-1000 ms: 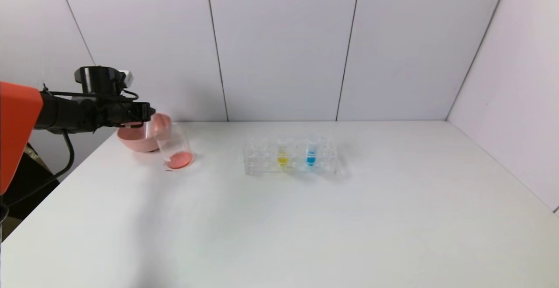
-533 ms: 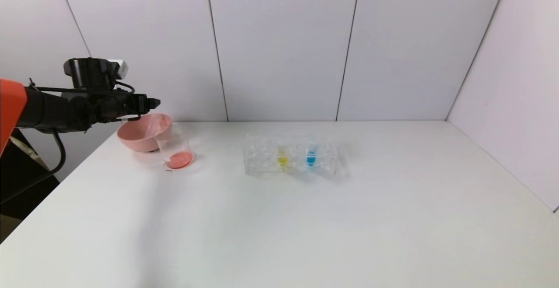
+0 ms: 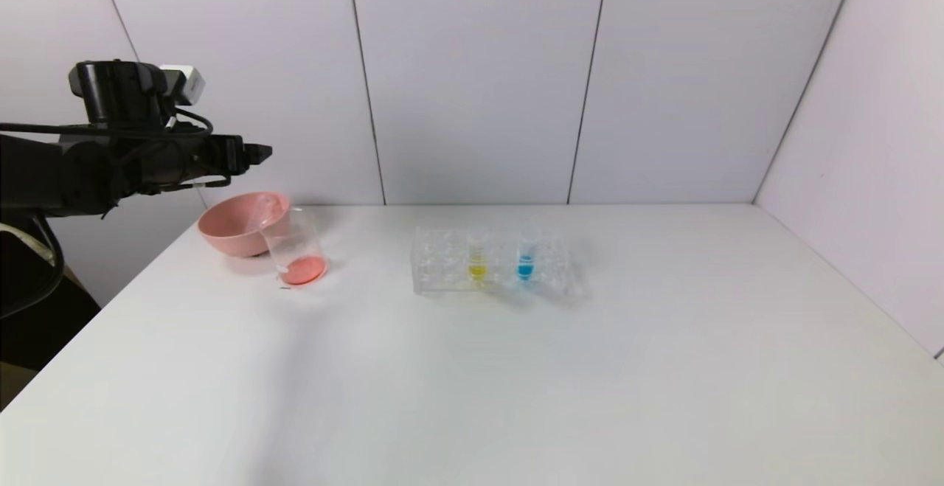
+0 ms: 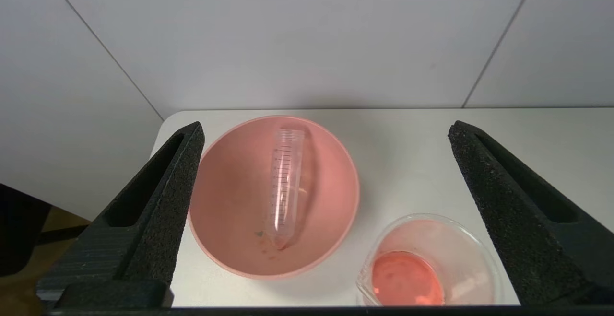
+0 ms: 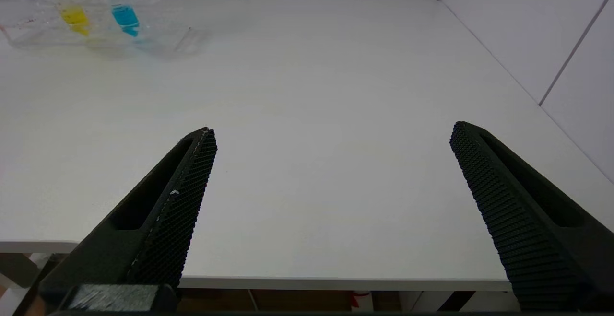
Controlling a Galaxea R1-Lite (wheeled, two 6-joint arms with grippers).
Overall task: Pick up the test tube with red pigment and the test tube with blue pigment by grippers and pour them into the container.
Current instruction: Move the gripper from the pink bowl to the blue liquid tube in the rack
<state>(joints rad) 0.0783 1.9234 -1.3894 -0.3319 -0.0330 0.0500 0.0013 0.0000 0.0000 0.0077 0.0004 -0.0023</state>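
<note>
The blue test tube's lower body is surrounded by the clear rack (image 3: pixel 442 265), and my left gripper next needs to grab its upper end under the test tube's rim (image 3: pixel 528 242) to pour from it.
The red-pigment test tube (image 4: pixel 287 181) lies in the pink bowl (image 4: pixel 211 249), clear and nearly empty, with a red trace at its tip. The glass beaker (image 3: pixel 295 246) stands beside the bowl with orange-red liquid at its bottom; it also shows in the left wrist view (image 4: pixel 431 263). My left gripper (image 3: pixel 258 153) is open and empty, well above the bowl; in its own view (image 4: pixel 326 129) the jaws are spread wide. The blue test tube (image 3: pixel 525 254) stands upright in the clear rack (image 3: pixel 442 265). My right gripper (image 5: pixel 333 129) is open and empty above the table's near edge, outside the head view.
A yellow tube (image 3: pixel 477 257) stands in the rack beside the blue one; both show in the right wrist view, yellow (image 5: pixel 72 11) and blue (image 5: pixel 120 4). The pink bowl (image 3: pixel 232 231) sits at the table's far left corner, near the wall.
My left gripper has risen from just above the bowl and drawn back to the left. The beaker, rack and the yellow and blue tubes have not moved.
</note>
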